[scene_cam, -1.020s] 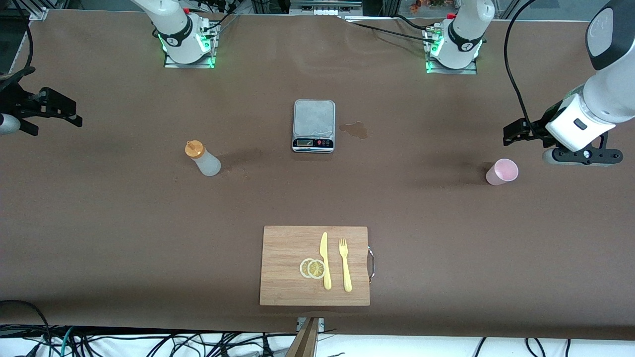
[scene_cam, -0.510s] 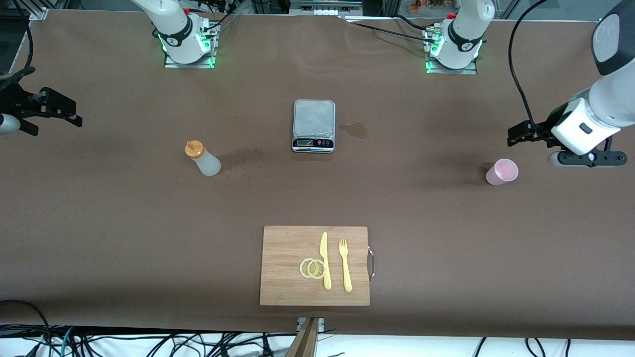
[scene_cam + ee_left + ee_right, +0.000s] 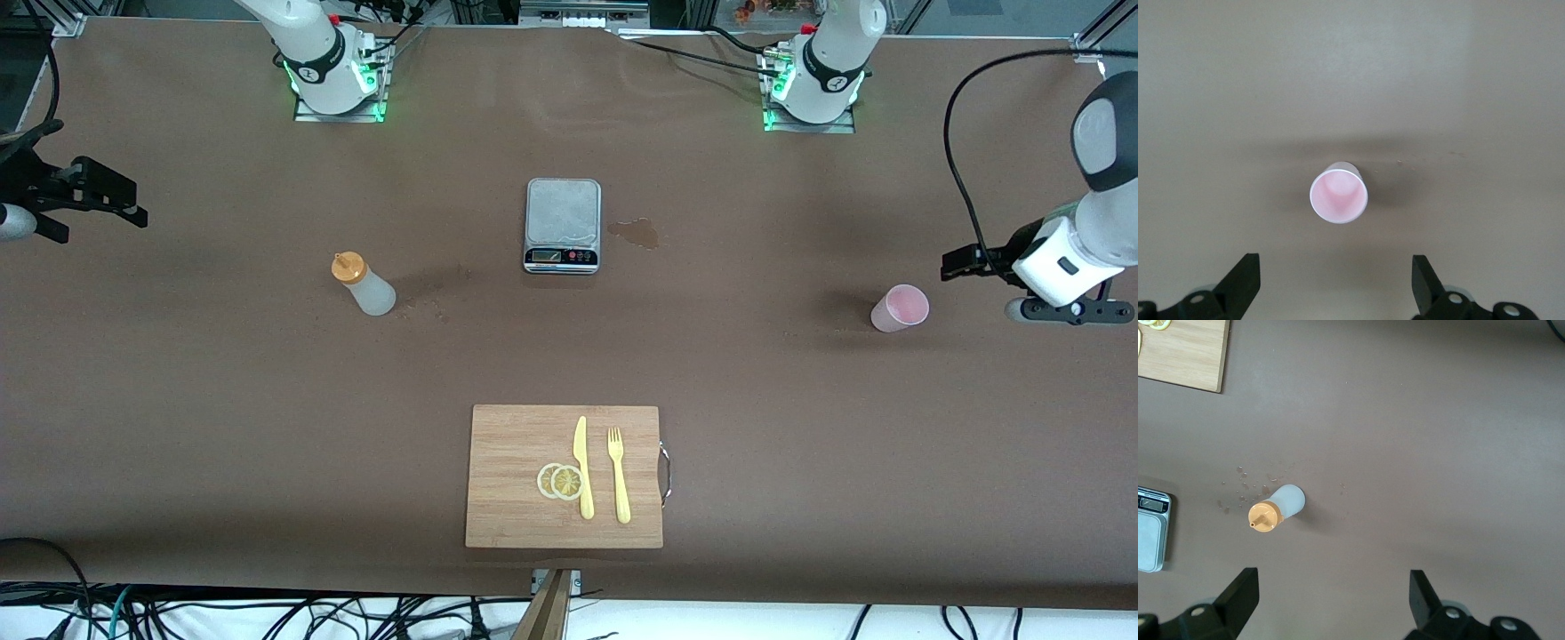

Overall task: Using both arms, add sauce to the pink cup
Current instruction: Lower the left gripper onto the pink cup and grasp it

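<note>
The left gripper needs to grab the pink cup by its rim and side (image 3: 902,324) next, which leaves the pink cup's opening (image 3: 908,305) free for the sauce.
The sauce bottle (image 3: 364,284), whitish with an orange cap, stands upright toward the right arm's end of the table; it also shows in the right wrist view (image 3: 1277,507). The pink cup (image 3: 900,308) stands upright and empty toward the left arm's end; it also shows in the left wrist view (image 3: 1339,193). My left gripper (image 3: 962,264) hangs in the air beside the cup, open and empty (image 3: 1335,261). My right gripper (image 3: 132,206) waits high over the table's edge at its own end, well apart from the bottle, open and empty (image 3: 1333,577).
A grey kitchen scale (image 3: 563,224) sits mid-table, with a small wet stain (image 3: 636,233) beside it. A wooden cutting board (image 3: 511,444) near the front edge carries a yellow knife (image 3: 582,467), a fork (image 3: 618,476) and lemon slices (image 3: 560,481). Droplets lie by the bottle.
My left arm has swung outward toward its own end of the table, past the cup. The right arm, bottle and cup have not moved.
</note>
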You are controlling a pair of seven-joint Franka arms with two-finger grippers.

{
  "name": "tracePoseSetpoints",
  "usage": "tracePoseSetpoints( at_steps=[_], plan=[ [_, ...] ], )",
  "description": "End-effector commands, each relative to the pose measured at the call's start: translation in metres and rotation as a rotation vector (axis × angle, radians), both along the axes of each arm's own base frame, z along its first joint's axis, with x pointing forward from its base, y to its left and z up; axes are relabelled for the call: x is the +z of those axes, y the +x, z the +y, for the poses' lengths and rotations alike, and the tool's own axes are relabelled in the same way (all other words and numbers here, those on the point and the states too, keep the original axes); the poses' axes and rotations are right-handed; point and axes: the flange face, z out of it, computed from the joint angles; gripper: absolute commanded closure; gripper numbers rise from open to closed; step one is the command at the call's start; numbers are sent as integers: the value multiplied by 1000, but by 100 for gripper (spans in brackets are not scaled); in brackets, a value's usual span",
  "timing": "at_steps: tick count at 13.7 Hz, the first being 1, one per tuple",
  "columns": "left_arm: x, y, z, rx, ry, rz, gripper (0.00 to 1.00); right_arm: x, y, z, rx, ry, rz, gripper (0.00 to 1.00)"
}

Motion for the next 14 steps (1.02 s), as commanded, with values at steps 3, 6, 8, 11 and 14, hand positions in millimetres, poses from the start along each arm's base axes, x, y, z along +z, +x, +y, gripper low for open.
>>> tracePoseSetpoints(
  at_steps=[3, 6, 8, 11, 14],
  plan=[
    [-100, -39, 19, -83, 67, -43, 0, 6, 0, 1, -10, -5, -10, 0],
    [-142, -36, 32, -93, 73, -62, 2, 6, 0, 1, -10, -5, -10, 0],
    [-175, -34, 44, -75, 62, -86, 10, 6, 0, 1, -11, -5, -10, 0],
    [-186, -35, 43, -72, 56, -70, 52, 6, 0, 1, -11, -5, -8, 0],
    [-191, -34, 44, -74, 53, -61, 97, 6, 0, 2, -11, -3, -10, 0]
  ],
)
